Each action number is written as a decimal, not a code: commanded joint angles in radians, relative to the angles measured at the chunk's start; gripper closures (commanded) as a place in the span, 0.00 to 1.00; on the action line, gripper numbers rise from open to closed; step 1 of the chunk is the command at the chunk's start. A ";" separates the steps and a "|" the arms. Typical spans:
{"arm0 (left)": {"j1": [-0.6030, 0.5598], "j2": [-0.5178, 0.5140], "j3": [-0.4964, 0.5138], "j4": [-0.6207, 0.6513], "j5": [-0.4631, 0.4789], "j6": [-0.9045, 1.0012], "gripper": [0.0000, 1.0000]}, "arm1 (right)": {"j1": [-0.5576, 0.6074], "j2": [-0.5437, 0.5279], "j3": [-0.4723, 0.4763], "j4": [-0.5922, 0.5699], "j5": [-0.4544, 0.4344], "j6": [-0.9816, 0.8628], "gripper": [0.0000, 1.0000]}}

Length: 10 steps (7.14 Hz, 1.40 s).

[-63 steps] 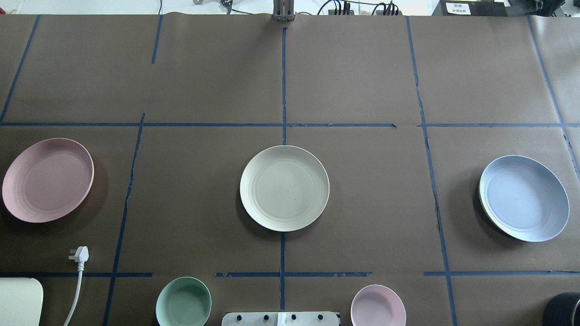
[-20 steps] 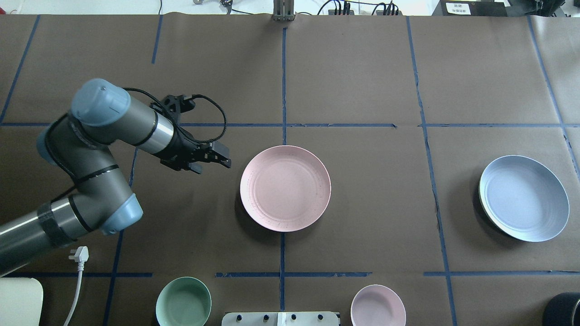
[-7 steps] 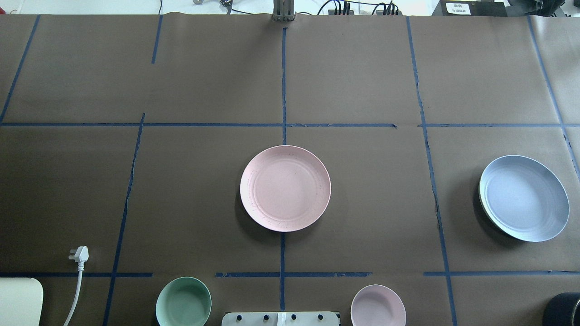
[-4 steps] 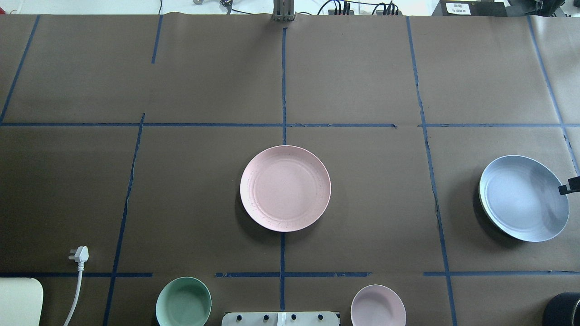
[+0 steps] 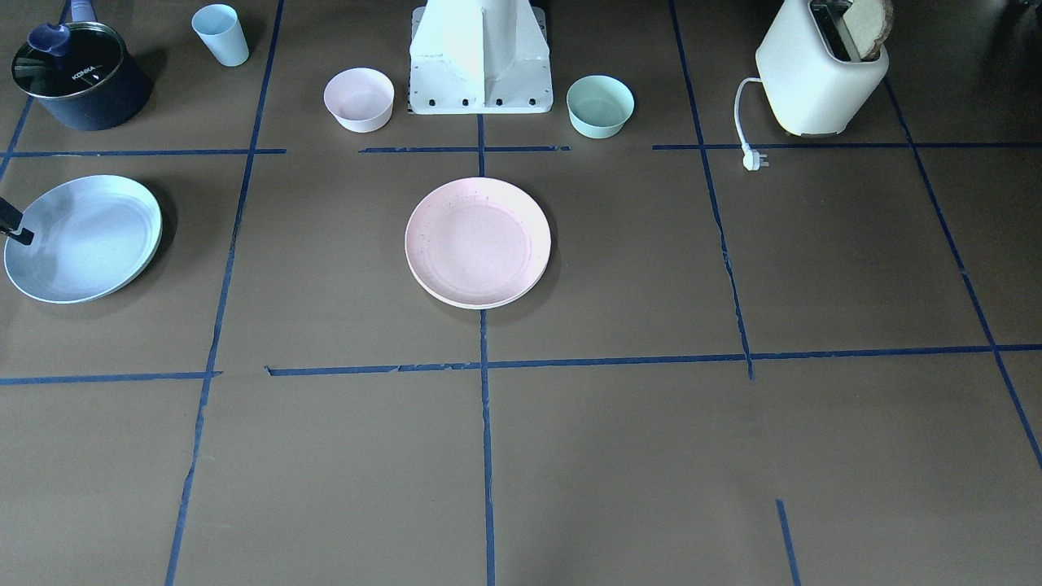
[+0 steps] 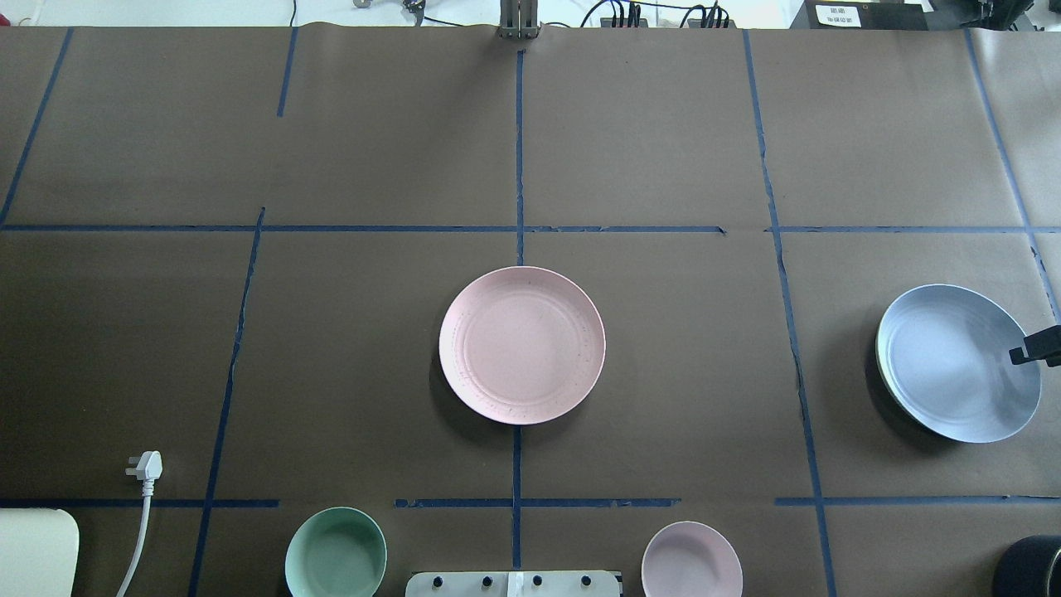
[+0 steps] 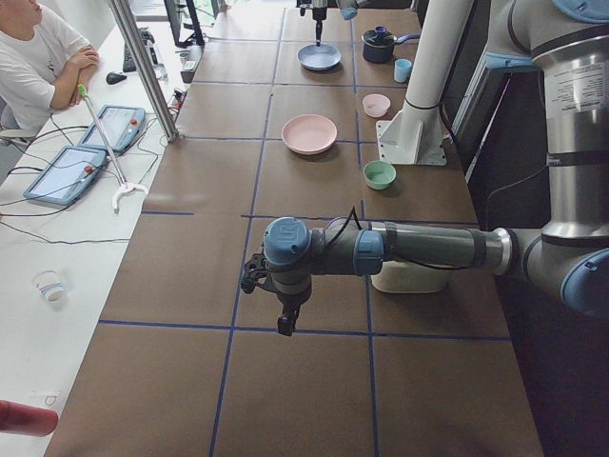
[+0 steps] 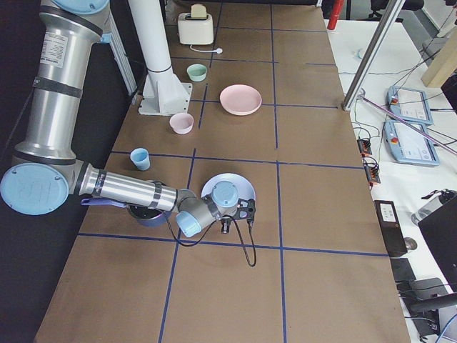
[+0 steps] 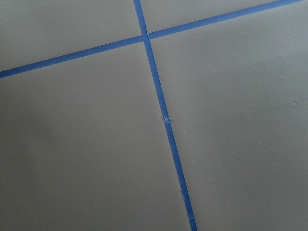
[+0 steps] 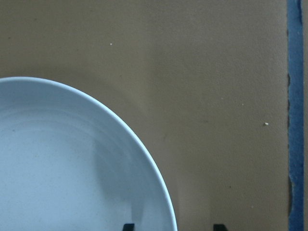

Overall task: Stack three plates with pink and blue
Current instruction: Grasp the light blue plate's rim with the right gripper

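Observation:
My right gripper grips the pale blue plate by its rim [image 10: 164,187] next, to stack the plate onto the pale pink one.
The pale pink plate [image 6: 522,344] lies in the table's middle, on top of the cream plate, of which only a thin pale rim [image 5: 480,303] shows. The pale blue plate [image 6: 953,365] lies alone at the right. My right gripper [image 10: 173,227] is open, with one fingertip [image 6: 1032,350] over the plate's outer rim and the other outside it. It holds nothing. My left gripper [image 7: 284,322] hangs over bare table far to the left and shows only in the exterior left view, so I cannot tell whether it is open or shut.
A mint bowl [image 6: 336,554] and a small pink bowl [image 6: 692,560] flank the robot base [image 5: 480,57]. A toaster [image 5: 822,69] with its loose plug [image 6: 145,466] stands at the left, and a dark pot [image 5: 77,77] and a blue cup [image 5: 220,34] near the blue plate.
The pink plate went from the far left onto the cream plate, and the left arm withdrew. In the last half second my right gripper has come in further over the blue plate's rim.

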 commanded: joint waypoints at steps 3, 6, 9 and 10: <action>0.000 0.000 -0.001 0.000 0.000 0.000 0.00 | -0.009 0.002 -0.001 0.000 -0.012 0.001 1.00; 0.000 0.014 -0.030 0.006 0.000 0.000 0.00 | -0.009 0.007 0.037 -0.003 0.044 0.005 1.00; 0.000 0.014 -0.027 0.008 -0.001 -0.004 0.00 | 0.031 0.101 0.155 -0.004 0.195 0.248 1.00; 0.000 0.013 -0.025 0.005 0.000 -0.014 0.00 | 0.004 0.168 0.204 -0.004 0.186 0.428 1.00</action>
